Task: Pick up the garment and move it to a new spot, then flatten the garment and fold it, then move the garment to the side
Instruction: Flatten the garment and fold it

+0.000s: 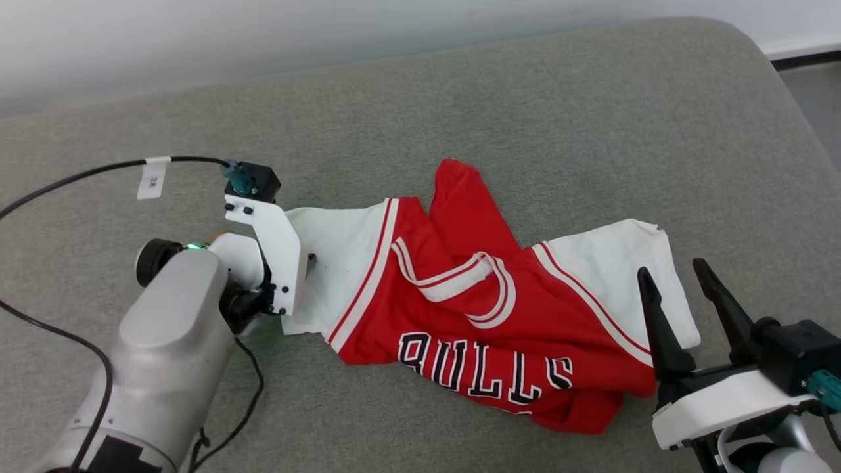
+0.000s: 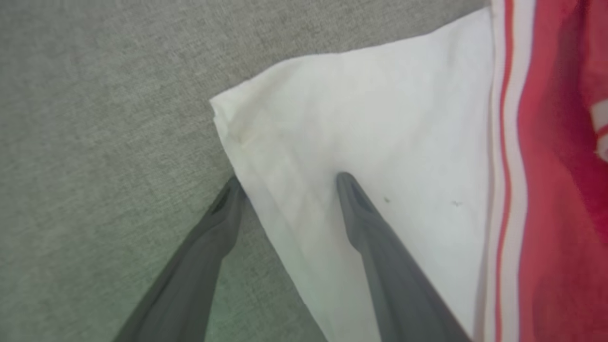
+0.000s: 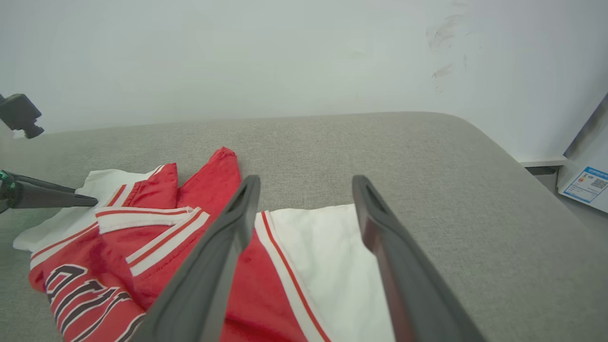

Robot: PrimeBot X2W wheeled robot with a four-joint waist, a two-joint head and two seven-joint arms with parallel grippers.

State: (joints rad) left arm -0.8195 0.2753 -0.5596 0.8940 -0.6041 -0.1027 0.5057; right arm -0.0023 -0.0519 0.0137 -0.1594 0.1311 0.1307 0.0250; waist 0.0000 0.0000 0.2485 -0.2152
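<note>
I will pinch the jersey by its cuff edge point(image 2: 270, 223) with my left gripper next, because the white sleeve is lying flat and loose on the cushion.
The garment point(image 1: 486, 315) is a red jersey with white sleeves and black lettering, lying crumpled on the grey cushion. My left gripper point(image 2: 288, 180) stands open at the left white sleeve point(image 2: 370, 118); one finger is over the cloth and the other is on the cushion just beside the sleeve's edge. My right gripper point(image 1: 671, 266) is open above the right white sleeve point(image 1: 611, 263), holding nothing. In the right wrist view its fingers point(image 3: 223, 247) frame that sleeve point(image 3: 327, 266), and the left gripper's finger point(image 3: 47, 197) points at the far sleeve.
The grey cushioned surface point(image 1: 460, 112) runs back to a pale wall and rounds off at the right edge point(image 1: 798, 112). A black cable point(image 1: 79, 174) with a white tag point(image 1: 152, 177) trails from the left wrist. A white box-like object with a label stands beyond the cushion's right end.
</note>
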